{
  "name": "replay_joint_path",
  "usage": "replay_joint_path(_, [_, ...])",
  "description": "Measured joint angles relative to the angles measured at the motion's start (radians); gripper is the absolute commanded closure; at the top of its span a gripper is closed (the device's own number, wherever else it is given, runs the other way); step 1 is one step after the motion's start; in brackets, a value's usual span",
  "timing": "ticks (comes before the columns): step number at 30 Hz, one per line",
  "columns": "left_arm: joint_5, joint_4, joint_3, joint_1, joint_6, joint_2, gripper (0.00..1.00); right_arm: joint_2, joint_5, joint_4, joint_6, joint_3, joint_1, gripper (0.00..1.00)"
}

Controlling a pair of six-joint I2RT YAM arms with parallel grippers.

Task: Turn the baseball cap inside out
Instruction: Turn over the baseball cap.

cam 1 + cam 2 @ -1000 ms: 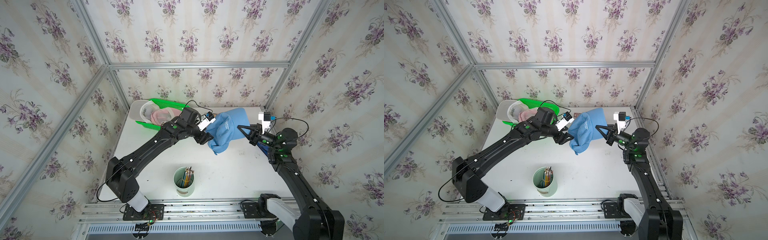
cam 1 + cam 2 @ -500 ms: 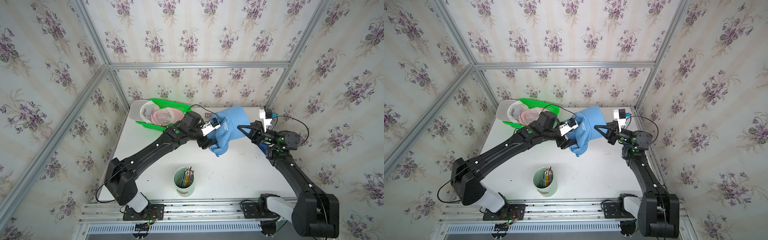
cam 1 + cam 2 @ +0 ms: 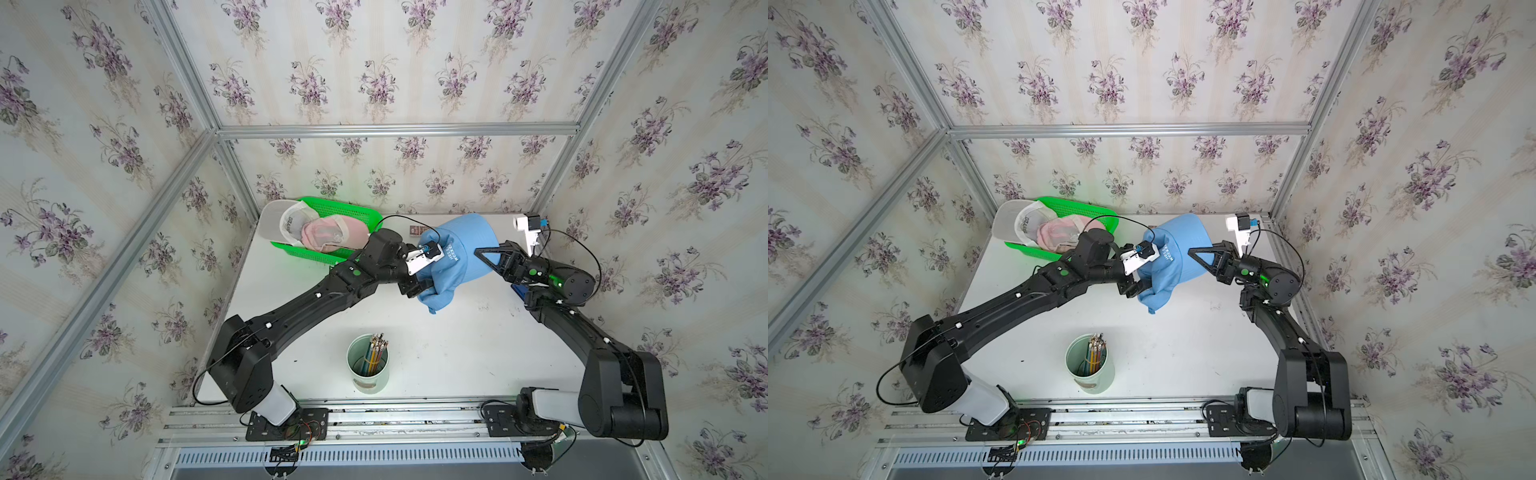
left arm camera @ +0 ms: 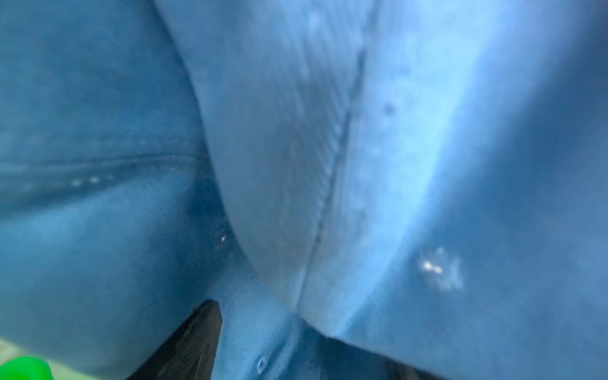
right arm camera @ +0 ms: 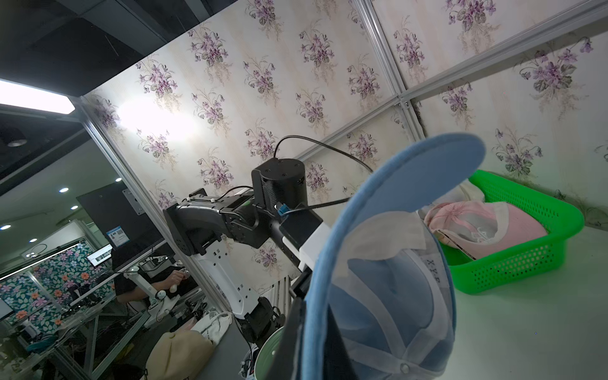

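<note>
Next, my left gripper grabs the cap's crumpled top. My right gripper already has the cap's brim (image 5: 411, 184) and holds the cap up off the table for that.
The light blue baseball cap (image 3: 471, 249) (image 3: 1185, 249) hangs above the back of the white table (image 3: 457, 353). My right gripper (image 3: 478, 252) (image 3: 1192, 252) is shut on the edge of its brim (image 5: 411, 184). In the right wrist view the brim runs between my right gripper's (image 5: 311, 332) jaws, and the crown's inside (image 5: 378, 312) with white seam tape faces the camera. My left gripper (image 3: 415, 287) (image 3: 1136, 289) is open and pressed into the crumpled lower crown. Blue cloth fills the left wrist view, bulging between the spread fingers (image 4: 194, 345).
A green basket (image 3: 345, 208) (image 5: 526, 260) at the back left holds a white cap (image 3: 286, 220) and a pink cap (image 3: 328, 237). A pale green cup of pencils (image 3: 368, 365) (image 3: 1090, 365) stands near the front middle. A small brown item (image 3: 415, 230) lies behind the cap.
My left gripper has pushed further right and down into the cap's lower cloth. The right wrist has risen a little with the brim still held, and the cap's hanging end has bunched up.
</note>
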Motion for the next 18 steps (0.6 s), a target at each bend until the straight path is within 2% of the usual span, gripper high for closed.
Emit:
replay_joint_path(4, [0.045,0.055,0.001,0.0,-0.013,0.006,0.31,-0.002,0.0,0.006,0.011,-0.008,0.001,1.0])
replay_joint_path(7, [0.09,0.064,0.013,0.0,-0.013,0.016,0.44,-0.002,0.001,0.013,0.015,-0.014,0.002,1.0])
replay_joint_path(9, [0.126,0.07,0.013,0.0,-0.014,0.018,0.61,-0.002,0.001,0.014,0.014,-0.012,0.002,1.0])
replay_joint_path(14, [0.215,0.088,0.005,0.0,-0.028,0.027,0.92,0.013,0.0,0.019,0.01,-0.004,0.002,1.0])
replay_joint_path(15, [0.225,0.09,0.005,0.0,-0.029,0.03,0.96,0.017,-0.002,0.018,0.01,-0.003,0.002,1.0])
replay_joint_path(18, [0.23,0.092,0.006,0.0,-0.035,0.031,0.97,0.021,-0.003,0.017,0.001,-0.003,-0.005,1.0])
